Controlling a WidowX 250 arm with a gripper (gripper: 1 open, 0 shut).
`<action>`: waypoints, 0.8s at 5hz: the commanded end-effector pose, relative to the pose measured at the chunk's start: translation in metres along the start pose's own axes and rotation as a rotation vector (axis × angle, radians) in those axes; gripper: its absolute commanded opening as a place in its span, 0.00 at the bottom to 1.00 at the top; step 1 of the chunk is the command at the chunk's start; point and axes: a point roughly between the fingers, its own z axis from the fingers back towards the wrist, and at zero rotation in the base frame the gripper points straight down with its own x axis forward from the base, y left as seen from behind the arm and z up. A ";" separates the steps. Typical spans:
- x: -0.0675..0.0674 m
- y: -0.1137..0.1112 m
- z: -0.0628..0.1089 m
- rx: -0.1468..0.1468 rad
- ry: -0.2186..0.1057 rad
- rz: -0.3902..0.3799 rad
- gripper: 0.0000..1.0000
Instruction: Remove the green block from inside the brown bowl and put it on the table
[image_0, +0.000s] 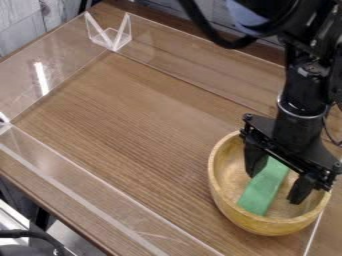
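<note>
My fingers are still above the green block's upper end (273, 172), high in the brown bowl (229, 195), so it is too early to close; lowering comes next.
The brown bowl (229, 195) sits at the right front corner of the table (147, 120). Inside it lies the green block (265, 188), leaning against the bowl's inner slope. My black gripper (282, 170) points straight down into the bowl, open, with one finger on each side of the block's upper end. The fingers (253, 160) straddle the block without closing on it. The block's top end is partly hidden by the gripper.
Clear plastic walls (54, 160) line the table's edges, with a folded clear corner piece (110, 32) at the back left. The arm's black body and cables (305, 60) rise above the bowl at the right.
</note>
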 end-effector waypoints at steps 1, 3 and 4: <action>0.004 0.002 0.008 -0.008 -0.029 0.001 1.00; 0.004 0.002 0.009 -0.018 -0.031 -0.004 1.00; 0.004 0.002 0.009 -0.024 -0.032 -0.006 1.00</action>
